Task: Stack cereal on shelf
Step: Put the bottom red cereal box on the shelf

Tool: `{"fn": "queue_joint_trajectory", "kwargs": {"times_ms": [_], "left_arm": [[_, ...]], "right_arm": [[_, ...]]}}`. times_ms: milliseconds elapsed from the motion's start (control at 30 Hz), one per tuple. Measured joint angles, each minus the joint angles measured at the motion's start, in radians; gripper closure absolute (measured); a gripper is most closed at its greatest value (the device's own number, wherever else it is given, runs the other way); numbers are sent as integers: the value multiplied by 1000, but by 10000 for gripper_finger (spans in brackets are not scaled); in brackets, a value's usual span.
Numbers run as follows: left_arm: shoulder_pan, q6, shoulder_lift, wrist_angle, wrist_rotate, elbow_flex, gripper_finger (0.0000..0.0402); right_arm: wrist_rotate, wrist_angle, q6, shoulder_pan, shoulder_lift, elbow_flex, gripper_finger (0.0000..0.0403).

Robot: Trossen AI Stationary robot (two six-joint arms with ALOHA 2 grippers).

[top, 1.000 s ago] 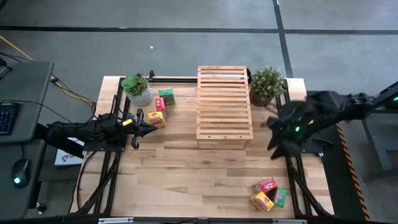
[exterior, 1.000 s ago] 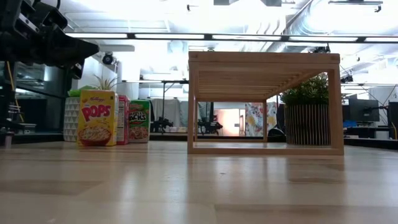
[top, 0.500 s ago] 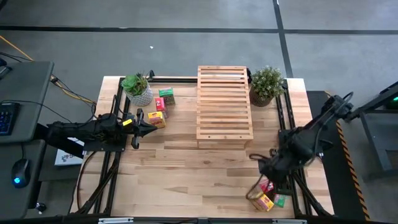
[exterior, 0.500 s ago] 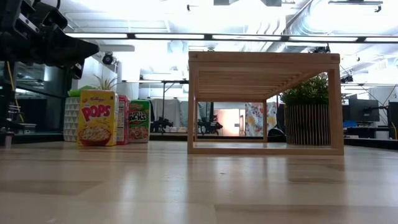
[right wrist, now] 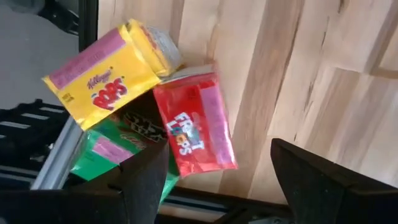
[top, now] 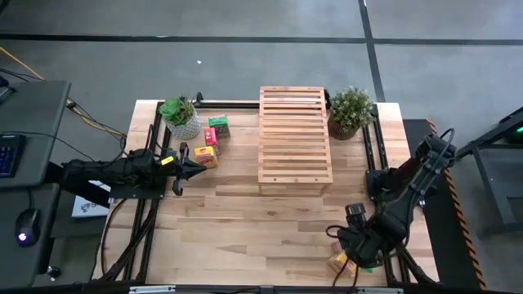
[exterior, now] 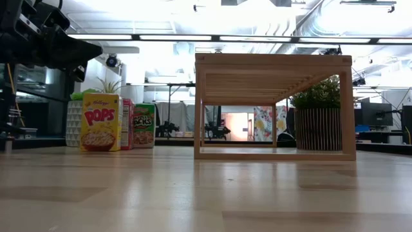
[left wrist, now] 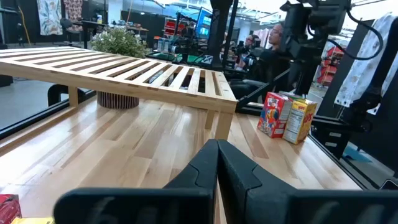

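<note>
My right gripper needs to grab the red Froot Loops box (right wrist: 195, 124) by its long sides next. Then it can stack the cereal on the shelf.
The shelf (top: 294, 135), a light slatted wood rack, stands at the table's far middle. Three cereal boxes stand upright left of it: yellow (top: 206, 157), red (top: 210, 136), green (top: 218, 125). My left gripper (top: 184, 159) is shut and level, just left of the yellow one. Near the table's near right corner stand a yellow box (right wrist: 106, 78), a red box (right wrist: 196, 124) and a green box (right wrist: 106, 152), upright in a loose group. My right gripper (right wrist: 217, 180) hangs open above them, pointing down, and touches nothing.
Two potted plants (top: 181, 114) (top: 351, 110) flank the shelf at the far edge. Black frame rails (top: 151, 204) run along both table sides, and the right group stands against one. Bare wood (top: 253, 229) spreads across the near middle.
My right gripper has swung from beside the shelf's right end toward the table's near edge and down, tipping over until it points down above the near-right boxes. Its fingers have stayed open. The boxes have kept still.
</note>
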Motion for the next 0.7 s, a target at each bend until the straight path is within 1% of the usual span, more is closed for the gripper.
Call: {"fn": "queue_joint_trajectory", "kwargs": {"times_ms": [100, 300, 367, 567, 700], "left_arm": [[0, 0, 0, 0, 0, 0, 401], [0, 0, 0, 0, 0, 0, 401], [0, 0, 0, 0, 0, 0, 401], [0, 0, 0, 0, 0, 0, 401], [0, 0, 0, 0, 0, 0, 401]], "right_arm": [[9, 16, 4, 26, 7, 0, 128], [77, 59, 8, 78, 12, -28, 128], [81, 86, 9, 82, 12, -48, 127], [94, 90, 53, 81, 12, -106, 127], [89, 131, 50, 80, 12, -138, 128]]}}
